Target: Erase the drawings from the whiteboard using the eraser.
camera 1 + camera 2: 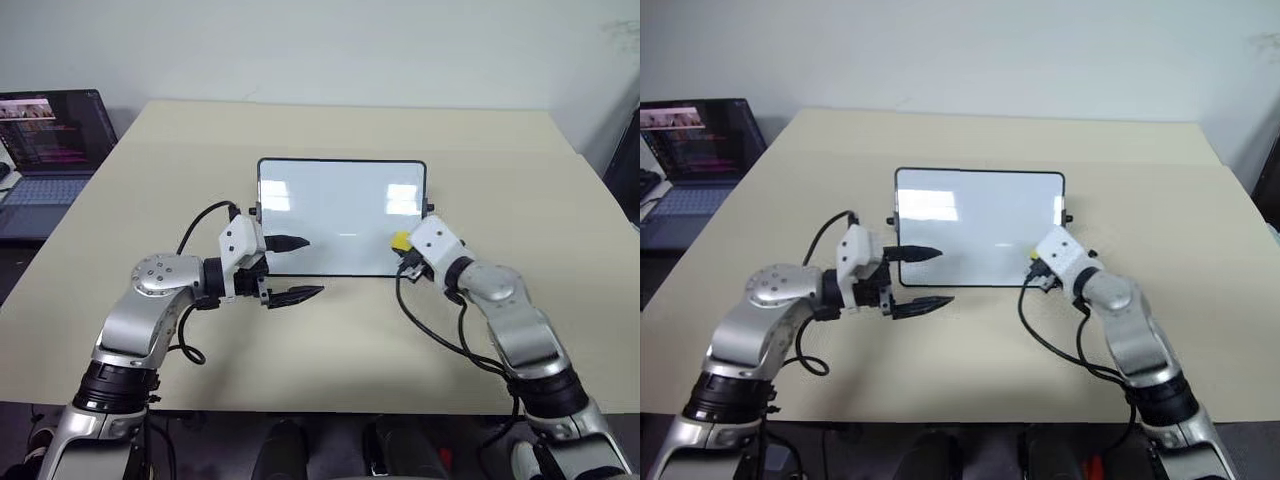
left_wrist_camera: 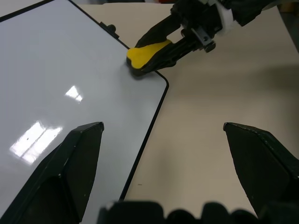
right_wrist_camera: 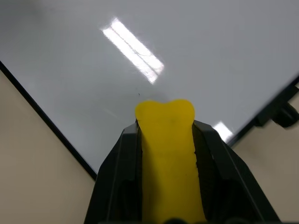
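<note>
The yellow eraser is over the white board in the right wrist view. My right gripper needs to keep holding it, move about 8 cm to the right, off the board, and lower about 5 cm toward the beige tabletop before it lets go.
The whiteboard [image 1: 340, 215] lies flat in the middle of the table, glossy white with a thin black frame. I see no drawings on its face, just pale glare. My right gripper [image 1: 405, 252] is shut on the yellow eraser [image 1: 401, 240], whose tip rests on the board beside its near right corner [image 2: 147, 53]. In the right wrist view the eraser [image 3: 167, 140] sticks out between the two black fingers over the white surface. My left gripper [image 1: 310, 266] is open at the board's near left corner, one finger over the board and one over the table.
An open laptop [image 1: 50, 150] stands on a lower surface off the beige table's [image 1: 500, 150] left side. Black cables loop from both wrists onto the table in front of the board.
</note>
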Robot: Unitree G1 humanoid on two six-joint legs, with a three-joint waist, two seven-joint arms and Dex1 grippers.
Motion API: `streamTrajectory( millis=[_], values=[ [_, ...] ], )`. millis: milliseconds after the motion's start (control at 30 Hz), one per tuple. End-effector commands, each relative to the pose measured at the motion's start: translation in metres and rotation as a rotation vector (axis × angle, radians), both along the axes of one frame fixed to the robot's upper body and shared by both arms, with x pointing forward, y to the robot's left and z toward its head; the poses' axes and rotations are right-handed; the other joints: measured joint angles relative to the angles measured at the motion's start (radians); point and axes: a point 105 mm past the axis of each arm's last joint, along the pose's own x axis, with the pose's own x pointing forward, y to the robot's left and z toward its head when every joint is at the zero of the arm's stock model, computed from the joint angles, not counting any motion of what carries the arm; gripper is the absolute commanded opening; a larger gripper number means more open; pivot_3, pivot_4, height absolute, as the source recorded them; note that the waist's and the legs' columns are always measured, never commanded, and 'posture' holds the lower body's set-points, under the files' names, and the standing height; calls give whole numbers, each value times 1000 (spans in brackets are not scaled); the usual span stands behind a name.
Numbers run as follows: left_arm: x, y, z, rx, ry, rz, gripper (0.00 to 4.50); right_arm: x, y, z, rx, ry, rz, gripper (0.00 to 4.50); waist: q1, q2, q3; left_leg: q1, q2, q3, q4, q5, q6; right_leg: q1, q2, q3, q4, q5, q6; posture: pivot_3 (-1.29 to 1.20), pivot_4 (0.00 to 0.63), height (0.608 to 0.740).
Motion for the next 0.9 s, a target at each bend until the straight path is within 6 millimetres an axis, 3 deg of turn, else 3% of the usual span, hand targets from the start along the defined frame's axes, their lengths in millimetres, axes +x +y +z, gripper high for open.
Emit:
streamTrajectory(
  millis=[33, 133, 300, 667, 900],
  values=[
    [1, -18, 14, -18, -63, -87, 4500, -20, -28, 8, 103, -29, -156, 1120, 3, 0, 0, 0, 0, 0, 0, 0, 0, 0, 0, 0, -1, 0, 0, 0, 150, 740],
    [2, -30, 15, -25, -65, -143, 4500, -29, -48, -6, 183, -5, -298, 1120, 1, 0, 0, 0, 0, 0, -1, 0, 0, 0, 0, 1, -3, 0, 1, 0, 150, 740],
    [0, -44, 12, -10, -73, -228, 4500, -22, -66, -21, 290, -9, -459, 1120, -17, 0, 0, 2, -1, 1, -1, 0, 0, 0, 2, 3, -1, -2, 4, 0, 150, 740],
    [0, -49, 6, -5, -86, -231, 4500, -2, -79, -34, 338, 3, -510, 1120, -12, 1, 1, 1, -1, 3, -1, 0, 0, 0, 5, 2, -1, -1, 1, 0, 150, 740],
    [-4, -49, 1, -14, -88, -217, 4500, 1, -80, -30, 394, -8, -505, 3397, -12, 1, 1, 1, -1, 2, -1, 0, 0, 0, 4, 2, -1, -1, 2, 0, 150, 740]
  ],
)
